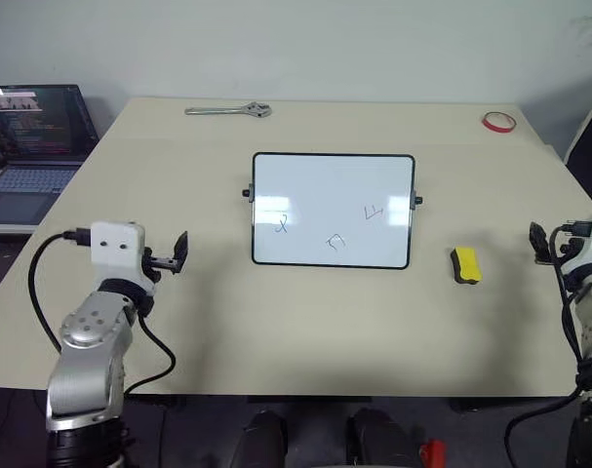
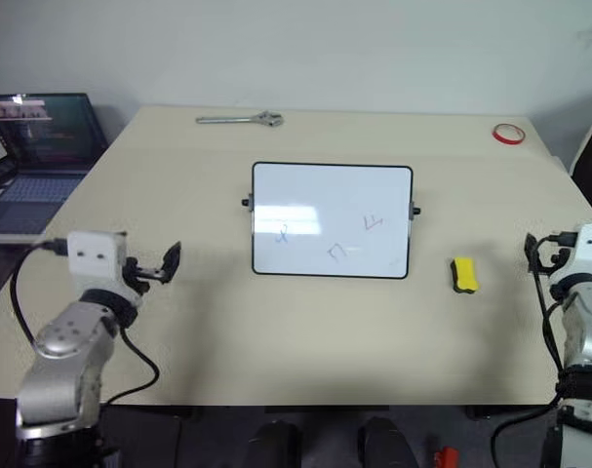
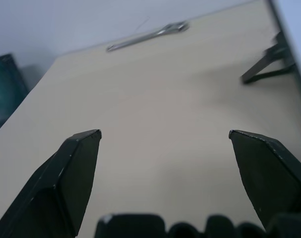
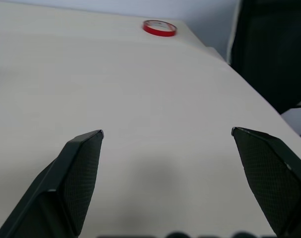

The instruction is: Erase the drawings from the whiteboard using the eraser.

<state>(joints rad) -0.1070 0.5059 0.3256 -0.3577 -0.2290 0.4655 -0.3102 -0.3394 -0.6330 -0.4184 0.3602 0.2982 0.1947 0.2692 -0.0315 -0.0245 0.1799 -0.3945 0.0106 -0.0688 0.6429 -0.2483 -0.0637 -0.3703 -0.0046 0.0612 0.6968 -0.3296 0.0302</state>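
I need to wipe the drawings off the whiteboard, so next I need to grab the yellow eraser [image 1: 465, 265] by its long sides with my right gripper.
The whiteboard [image 1: 333, 185] stands in the middle of the beige table [image 1: 305, 331]. It carries three small drawings: a blue one [image 1: 283, 225], a grey-black one [image 1: 336, 241] and another dark one [image 1: 374, 212]. The yellow eraser [image 1: 465, 265] lies on the table just right of the board's lower corner. My left gripper [image 1: 174, 255] hovers over the table left of the board, open and empty, fingers [image 3: 73, 168] wide apart. My right gripper [image 1: 537, 242] is right of the eraser near the table's right edge. It is also open, with nothing between its fingers [image 4: 78, 168].
A metal wrench [image 1: 229, 111] lies at the table's far edge. A red tape ring [image 1: 498, 121] sits at the far right corner. An open laptop [image 1: 32, 146] stands on a side surface to the left. A black chair [image 4: 269, 54] is beyond the right edge.
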